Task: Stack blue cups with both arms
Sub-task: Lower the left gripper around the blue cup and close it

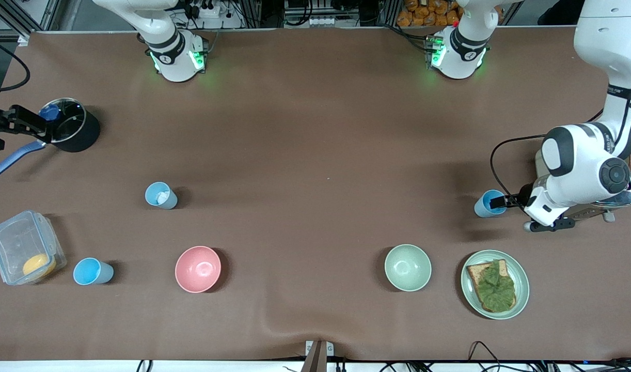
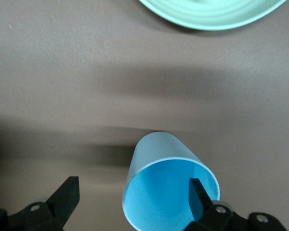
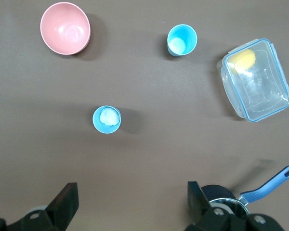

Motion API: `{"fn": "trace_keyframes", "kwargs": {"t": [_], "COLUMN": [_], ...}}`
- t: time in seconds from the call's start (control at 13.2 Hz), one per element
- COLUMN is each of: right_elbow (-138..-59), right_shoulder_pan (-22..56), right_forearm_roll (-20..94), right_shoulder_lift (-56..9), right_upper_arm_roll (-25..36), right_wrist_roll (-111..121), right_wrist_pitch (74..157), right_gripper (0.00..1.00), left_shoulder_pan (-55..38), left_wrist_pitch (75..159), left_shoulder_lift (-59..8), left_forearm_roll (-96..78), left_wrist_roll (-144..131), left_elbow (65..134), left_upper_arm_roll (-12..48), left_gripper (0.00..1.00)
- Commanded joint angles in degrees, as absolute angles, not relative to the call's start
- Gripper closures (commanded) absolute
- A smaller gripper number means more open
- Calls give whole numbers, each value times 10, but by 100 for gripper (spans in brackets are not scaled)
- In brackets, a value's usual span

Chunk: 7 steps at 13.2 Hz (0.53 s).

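Observation:
This blue cup should next be grabbed by its rim (image 1: 492,192) (image 2: 209,174) with my left gripper, so that I can stack it with the cup that has something pale inside.
Three blue cups stand on the brown table. One blue cup (image 1: 488,204) (image 2: 171,187) is at the left arm's end, and my left gripper (image 1: 501,200) (image 2: 133,188) is open at it. One finger (image 2: 200,196) is inside the rim and the other is outside, well clear of the wall. A second cup (image 1: 160,195) (image 3: 106,119), with something pale inside, stands toward the right arm's end. The third cup (image 1: 92,272) (image 3: 182,40) is nearer the front camera. My right gripper (image 1: 34,124) (image 3: 132,195) hangs open and empty beside the black pot.
A lidded black pot (image 1: 70,132) with a blue handle (image 3: 267,186) sits under the right gripper. A clear container (image 1: 26,247) holds something yellow. A pink bowl (image 1: 198,268), a pale green bowl (image 1: 407,267) and a plate (image 1: 522,289) with toast and lettuce line the front.

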<state>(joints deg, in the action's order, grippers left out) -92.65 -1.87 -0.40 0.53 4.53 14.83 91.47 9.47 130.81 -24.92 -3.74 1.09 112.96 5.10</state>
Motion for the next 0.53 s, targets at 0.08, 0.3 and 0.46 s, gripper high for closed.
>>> {"fn": "trace_keyframes", "kwargs": {"t": [0.08,0.3,0.46], "right_elbow": [-917,-917,-917], "right_shoulder_pan": [-31,-30,-31], "right_forearm_roll": [-12,-12,-12], "right_shoulder_lift": [4,4,4], "right_upper_arm_roll": [34,34,34], "right_wrist_roll": [149,149,148], "right_wrist_pitch": [906,906,905], "right_gripper": [0,0,0], "left_shoulder_pan": [96,96,96], "left_wrist_pitch": [1314,1314,1313], "left_shoulder_lift": [-265,-271,-275], "left_forearm_roll": [-30,-29,-26], "left_wrist_roll": [16,20,18], "left_elbow": [1134,1133,1135], "left_upper_arm_roll": [51,50,50], "left_gripper": [0,35,100]}}
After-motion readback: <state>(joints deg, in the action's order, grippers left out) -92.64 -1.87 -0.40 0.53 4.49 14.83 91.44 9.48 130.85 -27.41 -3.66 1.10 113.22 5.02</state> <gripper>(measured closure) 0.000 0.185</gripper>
